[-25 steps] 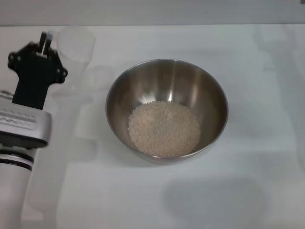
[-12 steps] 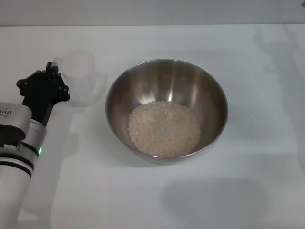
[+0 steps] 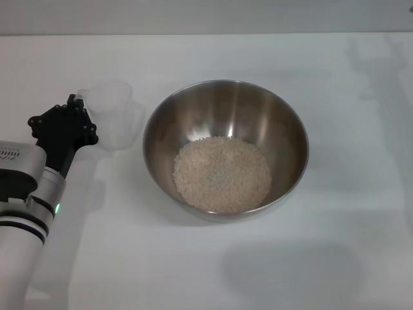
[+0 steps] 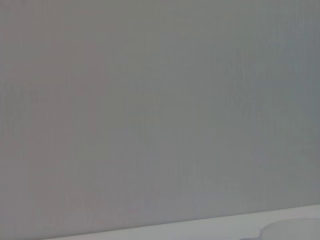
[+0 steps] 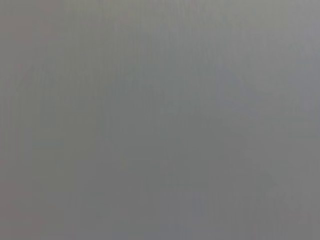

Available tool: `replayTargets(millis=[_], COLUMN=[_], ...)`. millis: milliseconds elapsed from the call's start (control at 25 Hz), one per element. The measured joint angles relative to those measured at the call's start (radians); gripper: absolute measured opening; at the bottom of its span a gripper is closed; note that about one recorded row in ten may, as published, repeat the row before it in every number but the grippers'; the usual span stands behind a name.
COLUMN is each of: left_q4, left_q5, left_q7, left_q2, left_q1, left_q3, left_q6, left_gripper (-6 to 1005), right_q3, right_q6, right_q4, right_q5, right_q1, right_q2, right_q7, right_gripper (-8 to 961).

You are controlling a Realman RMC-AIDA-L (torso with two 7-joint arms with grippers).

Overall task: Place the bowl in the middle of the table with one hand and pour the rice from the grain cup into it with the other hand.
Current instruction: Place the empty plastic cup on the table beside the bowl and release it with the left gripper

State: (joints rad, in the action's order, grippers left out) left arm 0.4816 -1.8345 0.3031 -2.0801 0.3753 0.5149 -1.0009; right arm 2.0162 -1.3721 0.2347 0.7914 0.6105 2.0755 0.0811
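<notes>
The grain cup's base point(image 3: 117, 142) touches the table right at its shadow. The cup would stay standing, so my left gripper will let go of it now.
The steel bowl point(image 3: 227, 103) stands in the middle of the white table point(image 3: 193, 271) in the head view. The rice point(image 3: 222, 173) lies as a flat heap in its bottom. The translucent grain cup point(image 3: 113, 116) is upright and looks empty, just left of the bowl and low over or on the table. My left gripper point(image 3: 77, 103) is at the cup's left side, shut on its handle. The left wrist view shows a grey wall, a strip of table point(image 4: 200, 225) and a bit of the cup. My right gripper is out of view; its wrist view shows plain grey.
The table's far edge point(image 3: 206, 34) runs along the back. Soft shadows lie on the tabletop at the front right point(image 3: 290, 271).
My left gripper has come down and towards me with the cup. The cup has moved from high at the back left to low beside the bowl. The bowl and rice have not moved.
</notes>
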Motion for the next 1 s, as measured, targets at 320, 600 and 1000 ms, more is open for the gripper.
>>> replayTargets(millis=[320,600,1000], left_q4=[-0.001,0.007,0.012], left_q5=[-0.001,-0.003,-0.008], left_q7=[-0.001,-0.004,-0.015], left_q2=[0.001,0.007,0.011], left_q1=[0.004,-0.005,-0.029], left_q3=[0.001,0.004,-0.001], left_q6=[0.026,0.032,0.024], left_gripper=[27,82,422], right_q3=[0.006,0.007,0.006], right_q6=[0.005,0.005,0.005], right_q4=[-0.001,-0.002,-0.002], right_q5=[-0.001,-0.002,-0.002], right_q1=[0.002,0.006,0.009], right_q2=[-0.001,-0.002,-0.002], right_q7=[-0.003,-0.004,-0.006], right_gripper=[810,810,810])
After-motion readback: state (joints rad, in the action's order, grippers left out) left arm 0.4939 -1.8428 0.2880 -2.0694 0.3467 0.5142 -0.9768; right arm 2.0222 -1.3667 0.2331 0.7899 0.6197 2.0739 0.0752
